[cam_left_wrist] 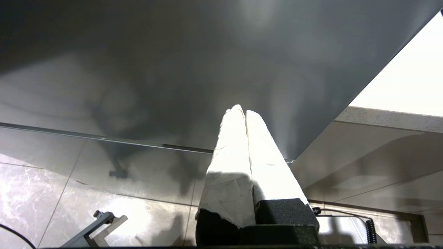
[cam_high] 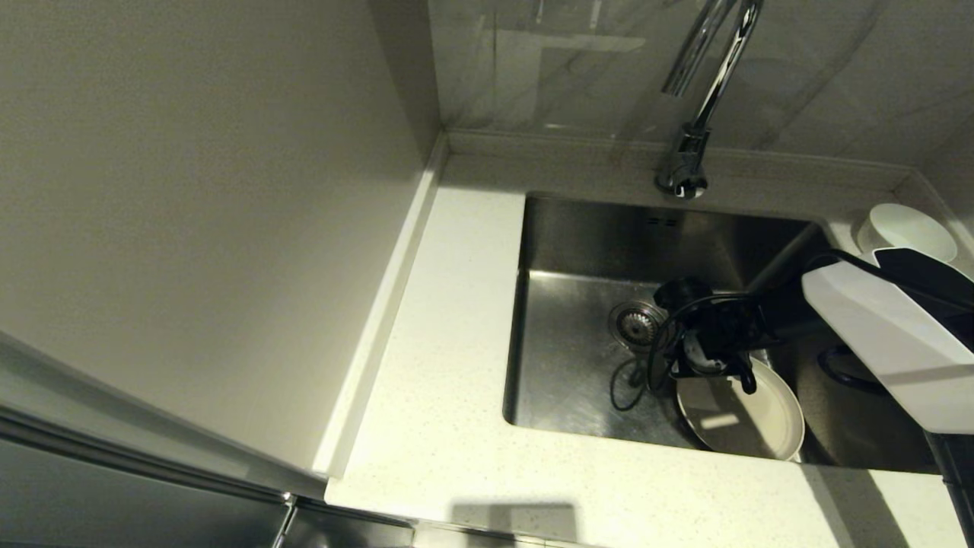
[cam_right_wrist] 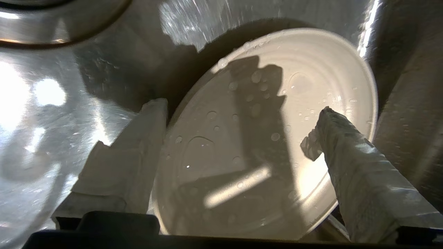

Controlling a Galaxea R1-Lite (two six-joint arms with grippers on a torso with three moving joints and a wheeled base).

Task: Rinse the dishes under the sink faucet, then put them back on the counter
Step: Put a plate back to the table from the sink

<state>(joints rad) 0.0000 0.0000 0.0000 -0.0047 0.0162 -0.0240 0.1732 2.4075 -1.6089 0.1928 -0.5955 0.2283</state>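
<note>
The rinsed cream plate is wet in the sink. My right gripper should next grab the cream plate by its rim (cam_high: 682, 412) (cam_right_wrist: 169, 137) to put it back on the counter.
The cream plate (cam_high: 749, 422) lies in the near right part of the sink (cam_high: 578, 251), wet with droplets (cam_right_wrist: 263, 145). My right gripper (cam_high: 723, 373) is down in the basin over the plate's far edge, open. In the right wrist view one taped finger (cam_right_wrist: 148, 131) is outside the rim and the other finger (cam_right_wrist: 342, 145) is over the plate's face, with the right gripper (cam_right_wrist: 240, 106) wide apart. The white bowl (cam_high: 905, 232) stands on the counter (cam_high: 434, 426) at the far right. The faucet (cam_high: 704, 99) rises behind the sink. The lilac plate is not clearly visible. My left gripper (cam_left_wrist: 241, 110) is shut and empty, parked away from the sink.
The drain strainer (cam_high: 638, 323) is just left of the gripper, with a black cable looping beside it. A tall wall panel (cam_high: 213, 228) borders the counter on the left. The right arm's white cover (cam_high: 883, 335) hides the sink's right side.
</note>
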